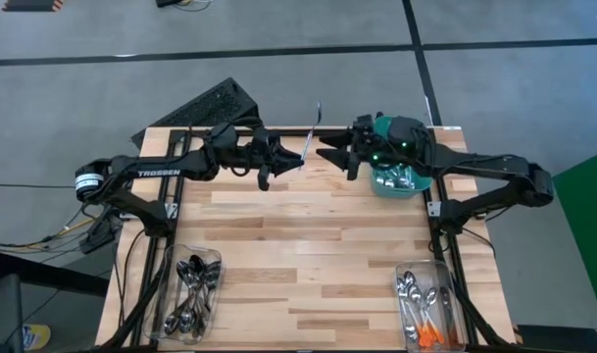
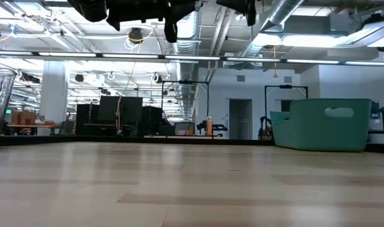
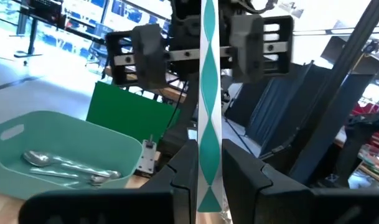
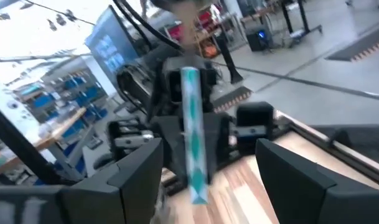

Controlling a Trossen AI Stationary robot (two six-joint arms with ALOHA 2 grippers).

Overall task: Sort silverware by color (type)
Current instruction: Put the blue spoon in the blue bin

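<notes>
The blue-patterned spoon should be sorted into the teal tub (image 1: 412, 184), so the right gripper should next grab the spoon's patterned handle (image 1: 309, 140).
My left gripper (image 1: 300, 160) is shut on a spoon with a light blue and white patterned handle (image 3: 208, 112), high over the far middle of the table. The spoon (image 1: 312, 132) stands roughly upright, its handle's free end down. My right gripper (image 4: 205, 180) faces it from the table's right side, open; its fingers stand just short of the handle (image 4: 192, 137) without touching. Under the right arm a teal tub (image 1: 412, 184) holds a few more spoons (image 3: 58, 165). My left gripper pinches the spoon's handle near its lower free end (image 3: 208, 177) between its two fingers. The fingers point level, from the table's left side, and lie across the handle. The spoon is lifted clear of the table and stands roughly upright above the fingers.
A clear bin (image 1: 192, 292) at the near left corner holds dark metal spoons. Another clear bin (image 1: 427, 312) at the near right holds spoons with orange handles. A dark speckled block (image 1: 202, 108) lies off the table's far left edge. Bare wood lies between the bins.
</notes>
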